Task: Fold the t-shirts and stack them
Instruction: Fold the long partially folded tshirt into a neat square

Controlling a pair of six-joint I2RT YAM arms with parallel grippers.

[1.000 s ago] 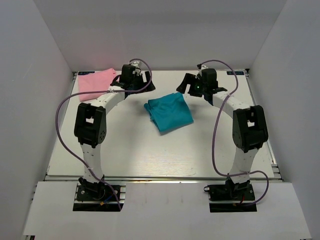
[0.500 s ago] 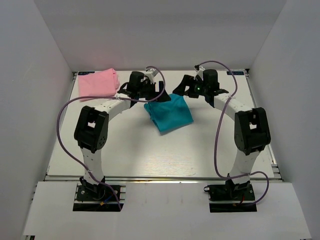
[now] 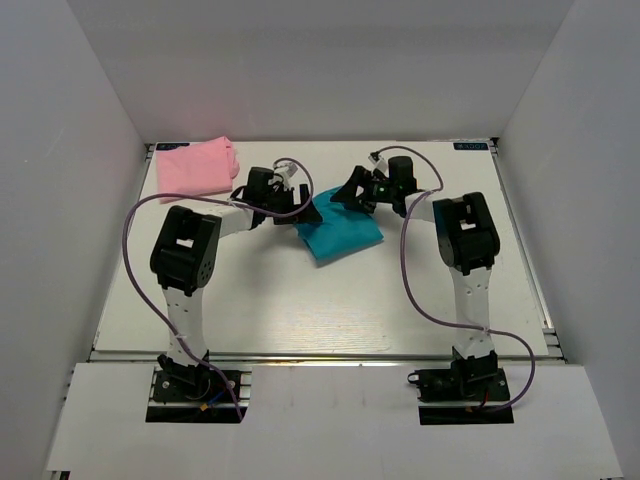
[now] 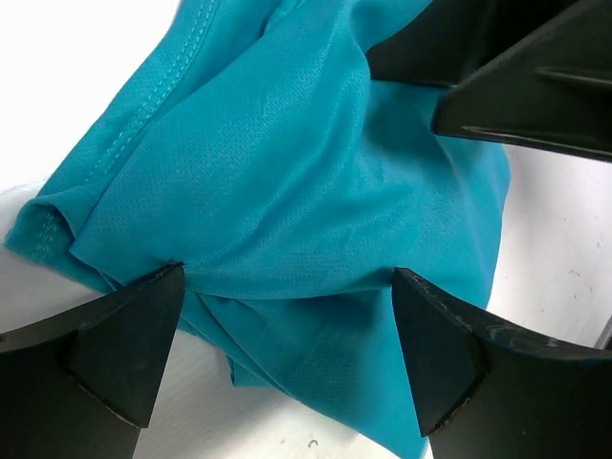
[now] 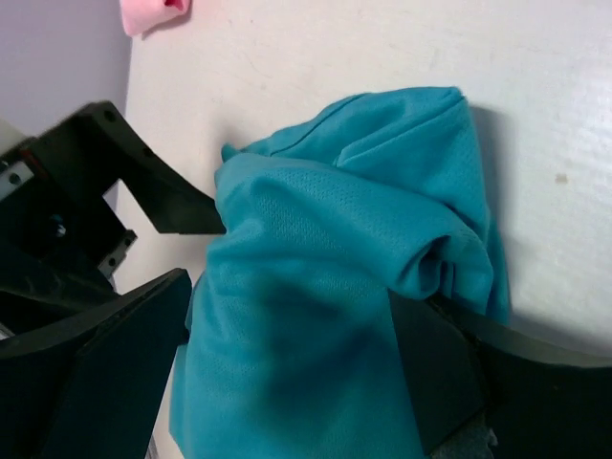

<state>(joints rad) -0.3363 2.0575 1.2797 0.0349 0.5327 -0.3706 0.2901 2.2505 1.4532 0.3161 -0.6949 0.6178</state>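
My left gripper will next grab the folded teal-blue t-shirt by its edge facing the pink t-shirt, to stack it there.
The teal-blue t-shirt [image 3: 345,235] lies folded and rumpled in the middle of the table [image 3: 300,300]. The light pink t-shirt [image 3: 195,168] lies folded in the far left corner. My left gripper [image 3: 300,204] is low at the teal shirt's far left edge, my right gripper [image 3: 346,191] at its far edge, tips almost meeting. In the left wrist view the left gripper [image 4: 287,275] is open, the teal cloth [image 4: 287,172] bunched between its fingers [image 4: 124,354]. The right gripper [image 5: 292,296] is open too, astride the teal folds [image 5: 325,249].
White walls close in the table on the left, back and right. In each wrist view the other gripper's black fingers show close by: the right's [image 4: 507,86] and the left's [image 5: 124,182]. A corner of the pink shirt [image 5: 153,11] shows at the top of the right wrist view.
Both arms have swung inward and dropped from the back of the table onto the teal shirt's far edge. The jaws stayed open. The teal shirt has shifted slightly toward the back left; the pink shirt has not visibly moved.
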